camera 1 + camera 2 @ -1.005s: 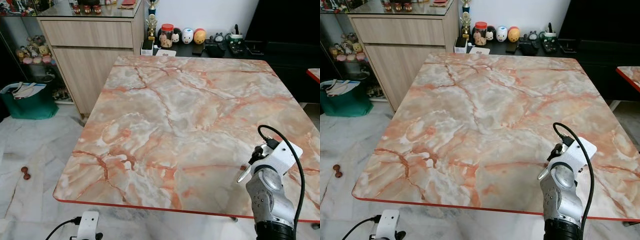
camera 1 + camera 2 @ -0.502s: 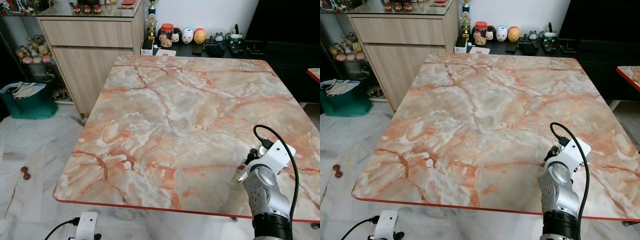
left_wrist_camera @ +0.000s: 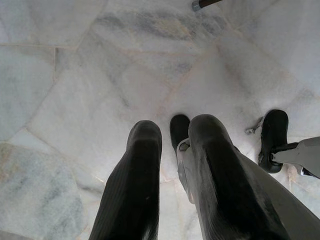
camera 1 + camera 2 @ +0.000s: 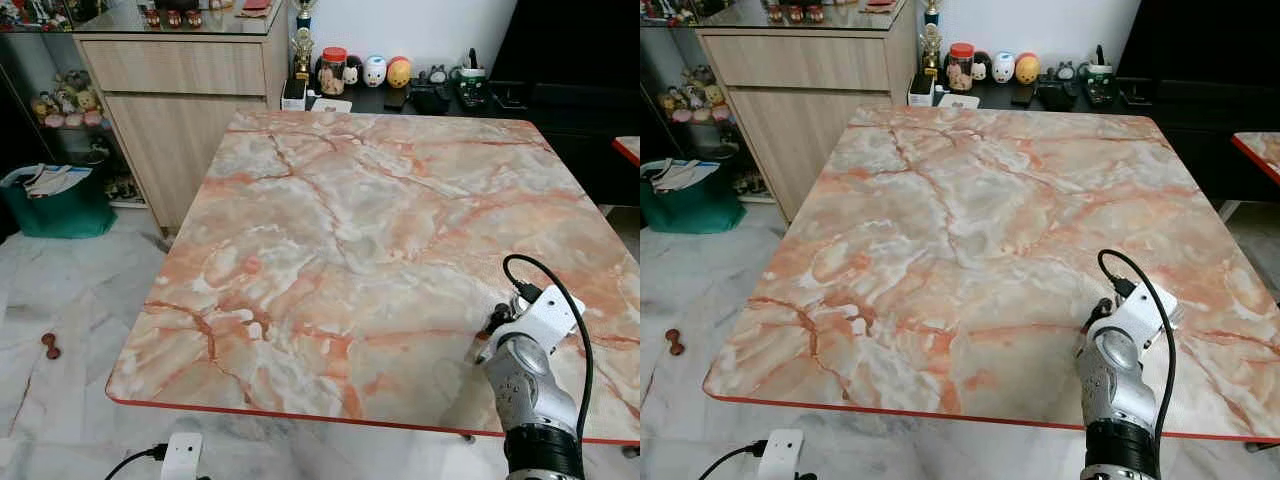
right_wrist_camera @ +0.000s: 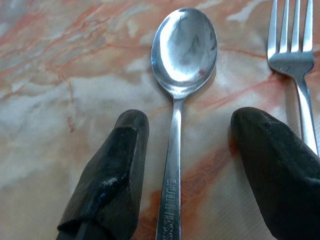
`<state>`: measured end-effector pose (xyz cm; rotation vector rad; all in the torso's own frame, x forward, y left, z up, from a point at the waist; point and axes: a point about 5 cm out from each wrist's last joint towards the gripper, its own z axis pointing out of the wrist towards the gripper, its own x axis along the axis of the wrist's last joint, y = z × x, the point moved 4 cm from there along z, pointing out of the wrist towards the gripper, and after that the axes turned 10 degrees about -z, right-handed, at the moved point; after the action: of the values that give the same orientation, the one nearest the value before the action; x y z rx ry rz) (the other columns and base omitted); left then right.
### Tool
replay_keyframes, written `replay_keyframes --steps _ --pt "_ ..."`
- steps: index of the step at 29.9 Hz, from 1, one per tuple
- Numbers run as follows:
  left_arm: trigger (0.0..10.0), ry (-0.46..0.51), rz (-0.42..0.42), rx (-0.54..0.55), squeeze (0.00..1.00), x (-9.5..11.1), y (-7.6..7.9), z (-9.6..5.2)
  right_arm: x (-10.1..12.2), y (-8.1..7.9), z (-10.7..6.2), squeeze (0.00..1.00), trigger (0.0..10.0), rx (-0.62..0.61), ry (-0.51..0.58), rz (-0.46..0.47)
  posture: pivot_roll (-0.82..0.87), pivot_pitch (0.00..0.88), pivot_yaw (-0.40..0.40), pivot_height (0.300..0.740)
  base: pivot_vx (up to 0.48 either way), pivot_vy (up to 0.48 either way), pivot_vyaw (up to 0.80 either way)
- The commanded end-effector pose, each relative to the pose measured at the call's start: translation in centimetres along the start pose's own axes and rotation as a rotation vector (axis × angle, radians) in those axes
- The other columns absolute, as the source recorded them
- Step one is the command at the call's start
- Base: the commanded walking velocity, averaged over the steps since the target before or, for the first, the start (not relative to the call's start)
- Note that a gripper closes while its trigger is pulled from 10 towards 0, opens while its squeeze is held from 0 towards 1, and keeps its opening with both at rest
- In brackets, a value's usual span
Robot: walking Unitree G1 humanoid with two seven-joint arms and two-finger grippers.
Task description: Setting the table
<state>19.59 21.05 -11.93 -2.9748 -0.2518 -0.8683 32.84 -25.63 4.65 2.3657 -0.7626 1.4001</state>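
The spoon's bowl (image 5: 184, 51) is round and sloped. I should grab the spoon by its slim handle (image 5: 173, 150) with my right gripper next, because straight sides face each finger there.
A steel spoon (image 5: 184, 50) lies flat on the pink marble table (image 4: 350, 200), bowl up. My right gripper (image 5: 192, 120) hovers open just over its handle, one black finger on each side, neither touching it. A fork (image 5: 292, 55) lies beside the spoon, outside one finger. In the head views my right arm (image 4: 535, 325) is bent over the table's near right corner and hides the cutlery. My left gripper (image 3: 175, 127) hangs low over the floor, open and holding nothing.
A wooden cabinet (image 4: 190, 110) stands at the back left. A dark sideboard (image 4: 420, 95) with jars and figurines is behind the table. A green bag (image 4: 55, 205) sits on the marble floor (image 4: 70, 300) at the left. Another table's red edge (image 4: 628, 148) shows at the right.
My right arm has sunk a little toward the tabletop and drawn slightly nearer the front edge. The left wrist has dropped lower at the bottom of the head views.
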Motion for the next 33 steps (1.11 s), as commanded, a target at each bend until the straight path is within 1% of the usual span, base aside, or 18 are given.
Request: replay_keyframes --steps 1,7,8,9,16,24,33 --pt "10.0 -0.017 0.006 0.012 0.0 -0.58 -0.61 -0.12 0.0 -0.15 0.12 0.0 10.0 0.009 -0.008 -0.008 -0.03 0.0 -0.044 0.74 0.0 0.0 0.0" --pt "10.0 -0.012 0.004 0.012 0.0 -0.29 -1.03 -0.14 -0.36 -0.25 0.19 0.0 10.0 0.014 -0.019 -0.015 -0.03 0.0 -0.045 0.74 0.0 0.0 0.0" --pt "10.0 -0.011 0.004 0.012 0.0 -0.24 -1.09 -0.15 -0.39 -0.25 0.19 0.0 2.7 0.014 -0.021 -0.016 -0.03 0.0 -0.045 0.74 0.0 0.0 0.0" --pt "10.0 -0.011 0.003 0.011 0.0 -0.21 -1.12 -0.15 -0.4 -0.24 0.19 0.0 0.0 0.014 -0.02 -0.016 -0.03 0.0 -0.045 0.74 0.0 0.0 0.0" --pt "10.0 -0.014 0.001 0.009 0.0 -0.13 -1.13 -0.13 -0.43 -0.22 0.22 0.0 0.0 0.01 -0.021 -0.016 -0.03 0.0 -0.045 0.74 0.0 0.0 0.0" --pt "10.0 -0.015 0.002 0.01 0.0 -0.13 -0.71 -0.07 -0.5 -0.23 0.22 0.0 0.0 0.01 -0.023 -0.021 -0.03 0.0 -0.044 0.74 0.0 0.0 0.0" --pt "10.0 -0.011 0.001 0.009 0.0 0.14 -0.54 -0.01 -0.34 -0.36 0.16 0.0 0.0 0.011 -0.002 -0.05 -0.03 0.0 -0.045 0.74 0.0 0.0 0.0"
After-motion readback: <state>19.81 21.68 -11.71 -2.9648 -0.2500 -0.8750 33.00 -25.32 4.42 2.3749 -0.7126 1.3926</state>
